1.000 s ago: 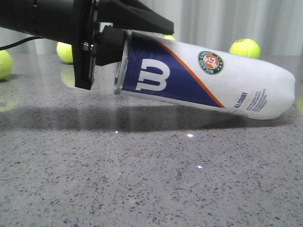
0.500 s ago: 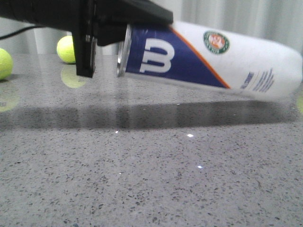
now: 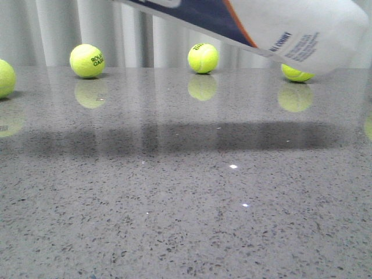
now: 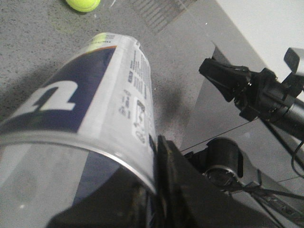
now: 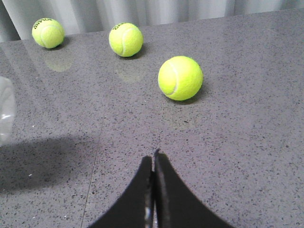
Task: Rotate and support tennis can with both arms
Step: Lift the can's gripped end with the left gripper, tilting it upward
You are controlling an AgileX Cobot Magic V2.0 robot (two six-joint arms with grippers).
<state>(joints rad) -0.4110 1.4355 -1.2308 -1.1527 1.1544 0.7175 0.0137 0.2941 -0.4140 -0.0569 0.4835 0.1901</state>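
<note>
The tennis can hangs tilted above the grey speckled table, so it's too early for the left gripper to let go of it. The left gripper should first turn the can upright so that its bottom rests on the table, and only then open.
The tennis can [image 3: 279, 29] hangs tilted in the air at the top of the front view, its upper part cut off by the frame. Its navy panel and small print show. In the left wrist view the can [image 4: 95, 99] fills the left side. My left gripper [image 4: 154, 164] is shut on its open metal rim, with one black finger [image 4: 166, 175] outside the wall. It is out of the front view. My right gripper [image 5: 153, 159] is shut and empty, low over the table, apart from the can. A frosted edge of the can [image 5: 4, 111] shows beside it.
Several yellow-green tennis balls lie on the grey speckled table [image 3: 186, 221]: one at the far left [image 3: 87, 60], one in the middle [image 3: 203, 58], one under the can's end [image 3: 296, 73]. The nearest ball [image 5: 180, 78] lies ahead of the right gripper. The right arm [image 4: 247, 90] shows beyond the can.
The can has risen from low over the table to the top of the front view, still tilted. The left gripper holding it has gone out of the front view.
</note>
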